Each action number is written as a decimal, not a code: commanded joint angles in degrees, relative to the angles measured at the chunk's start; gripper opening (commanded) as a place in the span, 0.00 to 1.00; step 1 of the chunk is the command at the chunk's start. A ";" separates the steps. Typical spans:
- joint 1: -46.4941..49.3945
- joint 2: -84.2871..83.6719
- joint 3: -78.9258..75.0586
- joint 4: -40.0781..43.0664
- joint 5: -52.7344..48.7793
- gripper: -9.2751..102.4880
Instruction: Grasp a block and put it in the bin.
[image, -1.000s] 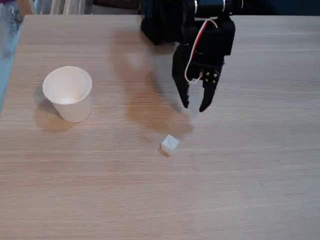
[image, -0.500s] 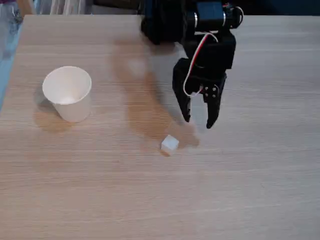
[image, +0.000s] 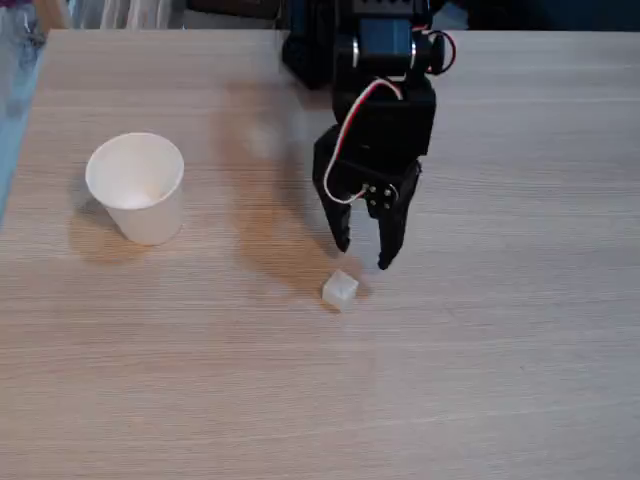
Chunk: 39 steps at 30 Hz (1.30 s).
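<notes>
The small white block (image: 340, 290) should go in the white paper cup (image: 138, 187), so my gripper next needs to grab the block by its opposite sides.
A small white block (image: 340, 290) lies on the wooden table near the middle of the fixed view. My black gripper (image: 363, 255) hangs just above and slightly right of it, fingers pointing down and spread apart with nothing between them. The bin, a white paper cup (image: 138, 187), stands upright at the left, well away from the block and the gripper, and looks empty.
The arm's black base (image: 320, 40) sits at the table's far edge. A red-and-white cable (image: 345, 135) loops along the wrist. The table's left edge (image: 22, 110) runs close to the cup. Bare wood stretches to the front and right.
The gripper has moved left and down toward the block, from up and right of it to just above it. Its fingers stay open. Block and cup have not moved.
</notes>
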 joint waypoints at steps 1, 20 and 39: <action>0.70 -0.62 -2.72 -0.53 0.44 0.32; 3.25 -8.35 -9.67 -1.93 -1.23 0.33; 4.57 -10.02 -8.35 -2.72 -1.58 0.33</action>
